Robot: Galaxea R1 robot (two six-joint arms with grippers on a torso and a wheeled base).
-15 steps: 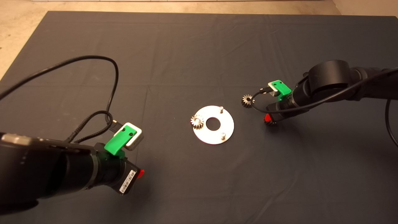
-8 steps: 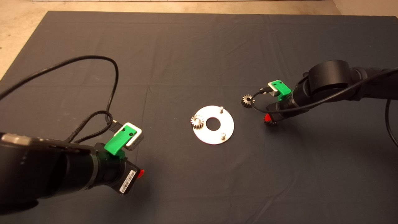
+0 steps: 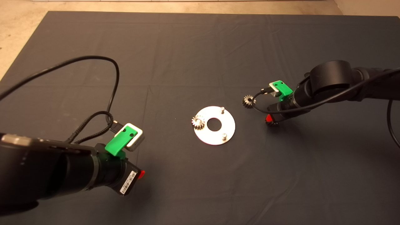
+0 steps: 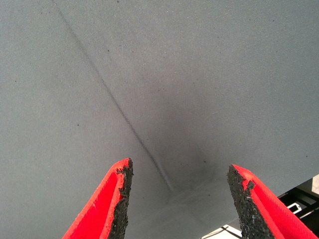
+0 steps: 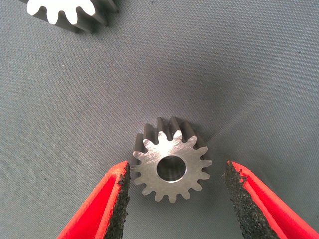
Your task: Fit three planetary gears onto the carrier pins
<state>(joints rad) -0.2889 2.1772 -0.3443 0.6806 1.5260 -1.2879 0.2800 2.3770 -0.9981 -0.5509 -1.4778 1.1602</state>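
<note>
The robot's right gripper needs to grab the second gear by its toothed rim (image 5: pixel 145 170), so that the second gear's center hole (image 5: pixel 171 169) stays free to slide onto a carrier pin.
The silver carrier disc (image 3: pixel 229 125) lies mid-mat with two bare pins (image 3: pixel 222 109) (image 3: pixel 224 135). One planetary gear (image 3: pixel 198 122) sits on the disc's left side, where it covers the third pin. A second gear (image 3: pixel 248 101) lies loose on the mat to the right of the disc and shows in the right wrist view (image 5: pixel 70 12). My right gripper (image 3: pixel 270 120) is low over the third gear (image 5: pixel 172 167). Its fingers are open on either side of the gear and do not touch it. My left gripper (image 3: pixel 140 174) is open and empty over bare mat (image 4: pixel 179 99).
Black cables (image 3: pixel 109 93) loop over the mat behind the left arm. The mat's far edge meets a beige floor (image 3: pixel 18 31). A crease in the mat (image 4: pixel 114 104) runs under the left gripper.
</note>
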